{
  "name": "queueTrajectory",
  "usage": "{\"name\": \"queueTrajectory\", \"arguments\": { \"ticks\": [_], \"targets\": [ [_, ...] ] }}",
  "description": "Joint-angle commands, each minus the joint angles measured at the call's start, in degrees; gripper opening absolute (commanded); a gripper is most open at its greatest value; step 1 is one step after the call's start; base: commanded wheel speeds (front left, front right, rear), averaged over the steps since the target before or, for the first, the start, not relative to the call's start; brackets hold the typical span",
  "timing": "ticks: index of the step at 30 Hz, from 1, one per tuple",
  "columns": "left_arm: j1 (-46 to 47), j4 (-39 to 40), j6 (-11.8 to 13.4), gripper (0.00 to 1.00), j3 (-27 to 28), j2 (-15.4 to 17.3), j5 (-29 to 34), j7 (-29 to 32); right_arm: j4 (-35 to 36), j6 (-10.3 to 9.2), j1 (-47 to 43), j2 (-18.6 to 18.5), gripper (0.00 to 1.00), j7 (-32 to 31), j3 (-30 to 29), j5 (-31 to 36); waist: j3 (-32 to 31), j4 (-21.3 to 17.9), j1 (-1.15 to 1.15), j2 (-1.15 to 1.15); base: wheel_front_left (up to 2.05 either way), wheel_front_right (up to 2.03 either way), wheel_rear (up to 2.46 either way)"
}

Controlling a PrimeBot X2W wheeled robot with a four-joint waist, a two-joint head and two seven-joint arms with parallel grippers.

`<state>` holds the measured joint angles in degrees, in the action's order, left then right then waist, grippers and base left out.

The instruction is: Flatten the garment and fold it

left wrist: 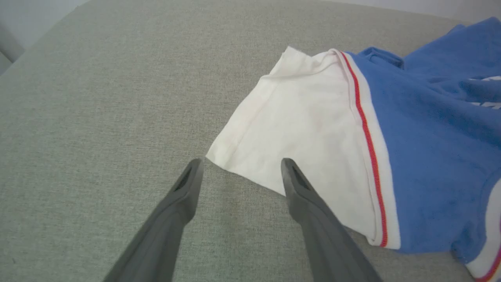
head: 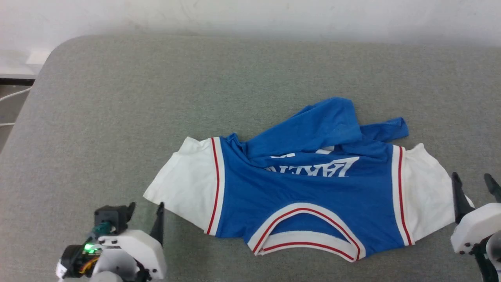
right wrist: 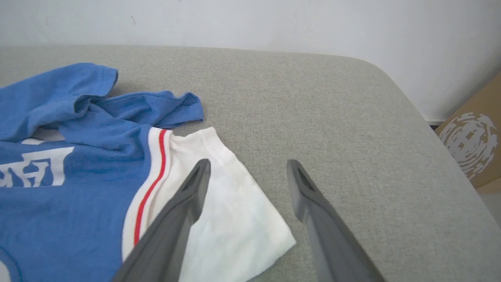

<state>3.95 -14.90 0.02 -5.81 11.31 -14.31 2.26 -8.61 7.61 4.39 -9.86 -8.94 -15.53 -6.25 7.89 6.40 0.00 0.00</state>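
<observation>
The white sleeve (head: 190, 181) is spread flat on the tabletop, so the robot's left gripper should pick up the garment by the sleeve's open edge (head: 151, 192) next.
The garment (head: 301, 192) lies on the grey padded table with its neck opening toward me and both white sleeves spread out. Its blue lower half is bunched and folded back over the white lettering (head: 313, 167). My left gripper (head: 145, 207) is open just below the left sleeve's corner (left wrist: 219, 156), nothing between its fingers. My right gripper (head: 473, 182) is open at the right sleeve's outer edge (right wrist: 250, 219), one finger (right wrist: 188, 196) above the white cloth, the other over bare table.
The grey table (head: 117, 117) has rounded corners and ends at a white wall behind. A cardboard box (right wrist: 469, 145) stands beyond the table's right edge. White cables (head: 11, 98) hang past the left edge.
</observation>
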Motion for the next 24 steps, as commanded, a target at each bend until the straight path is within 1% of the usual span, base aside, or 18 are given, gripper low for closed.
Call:
{"name": "queueTrajectory", "arguments": {
  "ticks": [1, 4, 6, 10, 16, 20, 23, 24],
  "targets": [
    [0.6, -0.1, 0.1, 1.00, 0.4, 0.9, 0.1, 0.9, 1.2, -0.12, -1.1, 0.6, 1.00, 0.5, 0.2, -0.3, -0.2, -1.0, 0.00, 0.00, 0.00, 0.00, 0.00],
    [1.6, -0.6, 0.8, 1.00, 0.9, 2.7, 0.5, 5.2, 4.8, -0.12, -2.5, 2.1, 1.00, 1.0, 1.4, -0.5, 0.1, -2.3, 0.00, 0.00, 0.00, 0.00, 0.00],
    [2.3, -0.9, 0.8, 1.00, 0.7, 3.9, 0.7, 8.5, 6.8, -0.12, -3.0, 2.6, 1.00, 0.9, 2.8, -0.7, 0.6, -3.3, 0.00, 0.00, 0.00, 0.00, 0.00],
    [4.1, -0.8, -0.1, 1.00, 0.1, 5.9, 0.6, 14.8, 10.2, -0.12, -3.4, 3.2, 1.00, 0.3, 5.2, -0.9, 2.0, -5.0, 0.00, 0.00, 0.00, 0.00, 0.00],
    [7.0, -1.8, -0.9, 1.00, -0.1, 8.3, -0.1, 22.1, 12.8, -0.12, -3.9, 3.6, 1.00, 0.2, 6.2, 0.1, 4.2, -6.8, 0.00, 0.00, 0.00, 0.00, 0.00],
    [7.9, -4.1, -2.2, 1.00, -0.6, 9.5, -1.0, 26.1, 13.1, -0.12, -3.8, 4.1, 1.00, 0.3, 6.7, 0.3, 5.6, -7.7, 0.00, 0.00, 0.00, 0.00, 0.00],
    [7.5, -6.1, -4.3, 1.00, -2.0, 9.6, -2.7, 30.3, 13.0, -0.12, -3.7, 4.2, 1.00, 0.5, 6.8, 0.6, 6.3, -8.0, 0.00, 0.00, 0.00, 0.00, 0.00],
    [7.1, -6.7, -5.1, 0.47, -2.6, 9.5, -3.9, 32.2, 12.9, -0.12, -3.7, 4.2, 1.00, 0.5, 6.8, 0.7, 6.4, -8.1, 0.00, 0.00, 0.00, 0.00, 0.00]
  ]
}}
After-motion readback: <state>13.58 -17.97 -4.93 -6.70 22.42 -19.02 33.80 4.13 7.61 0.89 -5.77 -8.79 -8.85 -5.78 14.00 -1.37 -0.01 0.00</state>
